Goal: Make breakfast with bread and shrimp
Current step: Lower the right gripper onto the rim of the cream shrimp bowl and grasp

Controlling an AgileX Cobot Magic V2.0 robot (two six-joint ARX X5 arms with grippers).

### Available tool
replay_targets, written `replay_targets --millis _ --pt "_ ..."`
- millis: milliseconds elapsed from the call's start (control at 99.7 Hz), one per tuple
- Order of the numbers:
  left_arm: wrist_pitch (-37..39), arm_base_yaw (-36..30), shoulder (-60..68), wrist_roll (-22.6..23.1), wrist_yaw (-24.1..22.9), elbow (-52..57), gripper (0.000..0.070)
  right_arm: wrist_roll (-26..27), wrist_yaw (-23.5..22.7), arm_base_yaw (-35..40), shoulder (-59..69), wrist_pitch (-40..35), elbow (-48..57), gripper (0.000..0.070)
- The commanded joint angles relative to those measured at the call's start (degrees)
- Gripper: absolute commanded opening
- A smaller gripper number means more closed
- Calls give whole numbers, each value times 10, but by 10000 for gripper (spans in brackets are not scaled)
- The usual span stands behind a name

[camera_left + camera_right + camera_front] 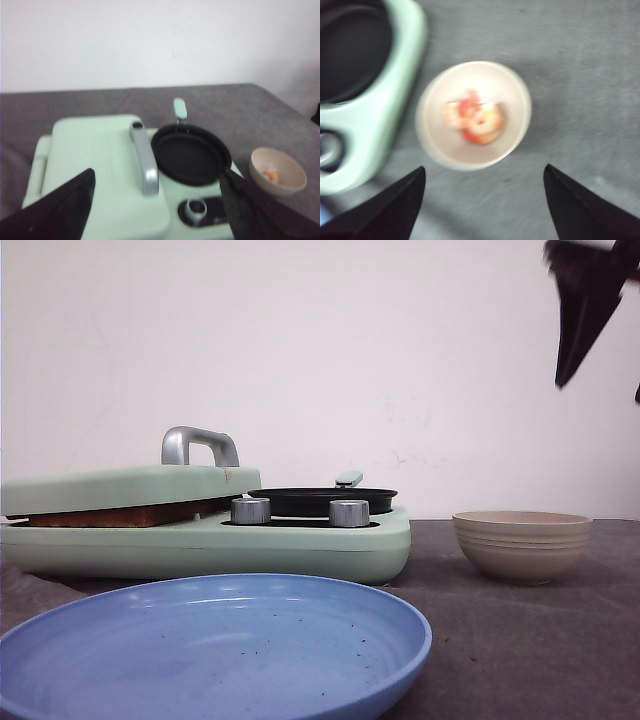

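My right gripper grabs the bowl's thin rim on the side away from the maker next, since the bowl's opening is wider than my open fingers.
A brown toasted bread edge (120, 515) shows in the slit under the shut lid (130, 485) of the mint-green breakfast maker (300, 545); the rest of the bread is hidden. Pink-orange shrimp (472, 120) lie in a beige bowl (520, 100) to the right of the maker (522, 545). My left gripper (157, 202) is open and empty above the lid and its silver handle (145, 160). My right gripper (485, 200) is open and empty, high above the bowl, and shows at the top right of the front view (598, 360).
A black round pan (322, 500) sits empty on the right half of the maker, with two silver knobs (349, 513) in front. A large blue plate (215, 650) lies at the table's near edge. The grey table meets a white wall behind.
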Motion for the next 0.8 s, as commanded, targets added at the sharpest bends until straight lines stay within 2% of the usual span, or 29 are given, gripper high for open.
replay_targets --millis 0,381,792 --pt "8 2 -22 -1 -1 -14 440 -24 -2 -9 47 -2 27 456" --pt "-9 2 -132 -30 -34 -101 440 -32 -37 -50 251 -3 108 456" --pt "-9 2 -132 -30 -34 -101 440 -34 -42 -64 309 27 108 455"
